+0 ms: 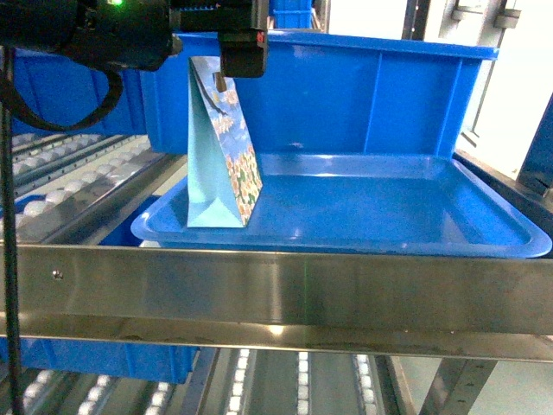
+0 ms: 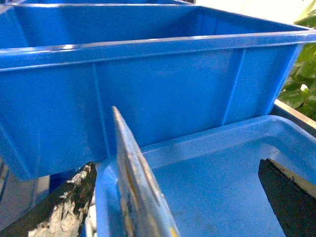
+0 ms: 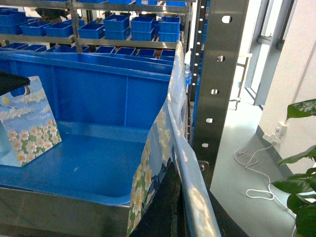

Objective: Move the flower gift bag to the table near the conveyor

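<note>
I will grab the flower gift bag by its narrow top edge (image 1: 206, 60) with my left gripper next. The bag gets wide toward its base (image 1: 218, 216).
A flower gift bag (image 1: 220, 164), pale blue with white daisies, stands upright at the left end of a shallow blue tray (image 1: 389, 203). My left gripper (image 1: 232, 73) hangs over its top. In the left wrist view the bag's top edge (image 2: 131, 182) rises between the fingers (image 2: 66, 207) of my left gripper (image 2: 177, 170), which stand wide apart without touching it. My right gripper (image 3: 185, 190) is shut on the upper edge of a second flower gift bag (image 3: 148, 173), held beside the tray's right end. The standing bag (image 3: 27, 126) also appears there. The table is out of view.
A deep blue bin (image 1: 346, 95) stands right behind the tray. A shiny steel rail (image 1: 276, 294) crosses in front. Conveyor rollers (image 1: 52, 164) run on the left and below (image 1: 302, 380). A perforated steel upright (image 3: 222, 74), a plant (image 3: 301, 192) and a floor cord (image 3: 252, 163) lie right.
</note>
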Available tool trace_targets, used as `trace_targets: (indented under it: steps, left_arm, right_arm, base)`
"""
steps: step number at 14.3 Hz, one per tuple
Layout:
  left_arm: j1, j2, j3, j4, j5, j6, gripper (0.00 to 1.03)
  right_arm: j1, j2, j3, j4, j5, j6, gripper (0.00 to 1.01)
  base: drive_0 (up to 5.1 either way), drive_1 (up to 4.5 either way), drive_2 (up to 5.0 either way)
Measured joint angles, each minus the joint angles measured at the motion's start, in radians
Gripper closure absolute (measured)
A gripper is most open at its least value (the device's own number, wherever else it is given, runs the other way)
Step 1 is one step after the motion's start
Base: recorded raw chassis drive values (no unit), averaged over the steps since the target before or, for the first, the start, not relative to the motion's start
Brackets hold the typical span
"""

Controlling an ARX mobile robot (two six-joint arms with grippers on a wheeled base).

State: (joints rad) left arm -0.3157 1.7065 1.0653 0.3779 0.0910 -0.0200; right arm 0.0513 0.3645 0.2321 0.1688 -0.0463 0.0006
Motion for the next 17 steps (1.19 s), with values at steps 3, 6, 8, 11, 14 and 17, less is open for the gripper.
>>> trace_targets:
  steps: [3,6,8,11,14,17]
  left_arm:
    - [-0.001,0.012,0.016,-0.014,0.008,-0.007,0.05]
    - [0.006,0.031,0.047,-0.028,0.018,-0.016,0.05]
    - [0.030,0.062,0.064,-0.049,0.000,-0.034,0.05]
    - [0.011,0.087,0.092,-0.134,0.040,-0.030,0.05]
    - [0.010,0.088,0.092,-0.145,-0.002,-0.016,0.17]
    - [0.010,0.092,0.092,-0.150,-0.029,0.001,0.53]
  right_arm:
    - [0.000,0.000,0.000,0.000,0.000,0.000,0.99]
    - [0.000,0.000,0.000,0.000,0.000,0.000,0.99]
    - [0.000,0.000,0.000,0.000,0.000,0.000,0.99]
    - [0.000,0.000,0.000,0.000,0.000,0.000,0.99]
    - [0.000,0.000,0.000,0.000,0.000,0.000,0.99]
    - [0.000,0.000,0.000,0.000,0.000,0.000,0.99]
  base:
    - [0.0,0.00,0.0]
    - [0.0,0.00,0.0]
    - [0.0,0.00,0.0]
    - [0.0,0.00,0.0]
    - [0.0,0.00,0.0]
    - [0.0,0.00,0.0]
